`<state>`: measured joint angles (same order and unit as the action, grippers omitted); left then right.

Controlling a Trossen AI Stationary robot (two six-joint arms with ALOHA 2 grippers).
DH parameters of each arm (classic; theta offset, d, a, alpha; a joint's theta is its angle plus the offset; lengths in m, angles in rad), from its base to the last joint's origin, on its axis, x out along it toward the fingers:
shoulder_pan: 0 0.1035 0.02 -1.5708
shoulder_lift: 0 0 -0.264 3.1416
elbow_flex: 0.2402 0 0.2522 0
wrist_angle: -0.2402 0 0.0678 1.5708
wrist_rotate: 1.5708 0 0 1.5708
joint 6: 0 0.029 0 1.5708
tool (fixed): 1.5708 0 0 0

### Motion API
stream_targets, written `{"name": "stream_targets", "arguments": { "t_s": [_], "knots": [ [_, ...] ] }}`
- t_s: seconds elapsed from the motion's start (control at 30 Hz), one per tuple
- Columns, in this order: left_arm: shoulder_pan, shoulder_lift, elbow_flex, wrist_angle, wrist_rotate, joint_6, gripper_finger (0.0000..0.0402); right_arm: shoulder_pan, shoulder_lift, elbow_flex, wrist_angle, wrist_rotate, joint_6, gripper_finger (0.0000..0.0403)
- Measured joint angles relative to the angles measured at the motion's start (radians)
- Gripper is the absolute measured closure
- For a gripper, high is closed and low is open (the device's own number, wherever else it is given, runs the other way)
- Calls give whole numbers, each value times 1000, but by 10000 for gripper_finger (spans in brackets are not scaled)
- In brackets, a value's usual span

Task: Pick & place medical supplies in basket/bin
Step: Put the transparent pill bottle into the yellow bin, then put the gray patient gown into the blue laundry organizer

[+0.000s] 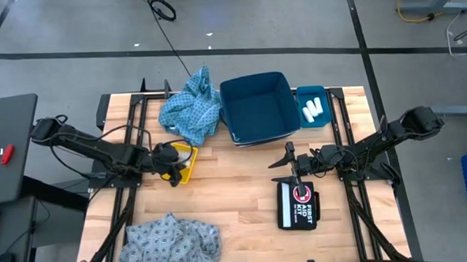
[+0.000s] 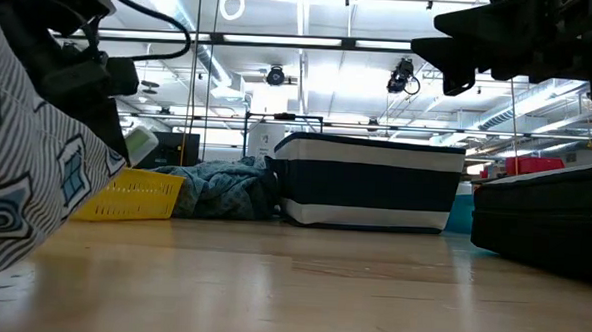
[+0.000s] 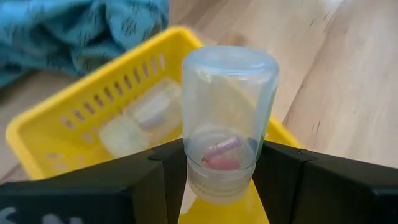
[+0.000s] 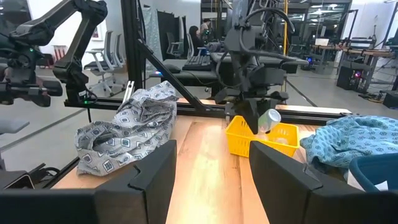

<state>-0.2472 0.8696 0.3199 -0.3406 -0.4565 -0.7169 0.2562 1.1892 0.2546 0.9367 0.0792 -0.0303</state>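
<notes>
The clear vial stands over the yellow basket in the left wrist view, inside the basket's rim. I need to open my left gripper.
A clear plastic vial (image 3: 228,106) with pink pills inside hangs over a yellow slotted basket (image 3: 74,112), with my left gripper (image 3: 221,177) shut on it. Two more clear vials (image 3: 140,118) lie in the basket. The basket (image 1: 183,162) stands at the table's middle left. My right gripper (image 1: 289,164) hovers open, with nothing between its fingers, over a black first-aid pouch (image 1: 297,204). A light-blue patterned cloth (image 1: 191,109) lies beside the dark blue bin (image 1: 258,108). A grey patterned cloth (image 1: 171,240) lies at the near left. White rolls (image 1: 311,108) lie in a small teal tray. My left gripper pinches the vial's ribbed end (image 3: 219,180) between its two fingers, one on each side. The fingers slant down from the table's left. The vial is lifted clear over the basket, tilted, its domed end (image 3: 230,59) pointing away from the gripper.
The blue bin (image 2: 370,184) stands at the far middle, the teal tray (image 1: 321,115) right of it. The pouch (image 2: 544,222) takes up the near right. Bare wood (image 1: 236,186) lies between the basket and the pouch. Black frame rails run along both table sides.
</notes>
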Motion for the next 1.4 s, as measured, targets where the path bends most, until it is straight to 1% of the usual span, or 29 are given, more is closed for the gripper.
{"name": "stream_targets", "arguments": {
  "t_s": [0.23,0.5,0.8,1.03,1.23,1.4],
  "knots": [
    [0,0,0,-27,45,-28,247,0,0,0,0,0,0,193],
    [0,0,0,-33,59,-20,212,0,0,0,1,1,0,193],
    [0,0,3,-40,72,-7,188,0,0,0,1,1,0,193],
    [-2,-6,82,-38,46,121,183,0,0,0,1,1,-4,193],
    [-2,-6,183,-13,54,281,188,0,0,0,1,2,-4,193],
    [-2,-6,233,129,110,427,188,0,0,0,1,2,-9,193]
  ]
}}
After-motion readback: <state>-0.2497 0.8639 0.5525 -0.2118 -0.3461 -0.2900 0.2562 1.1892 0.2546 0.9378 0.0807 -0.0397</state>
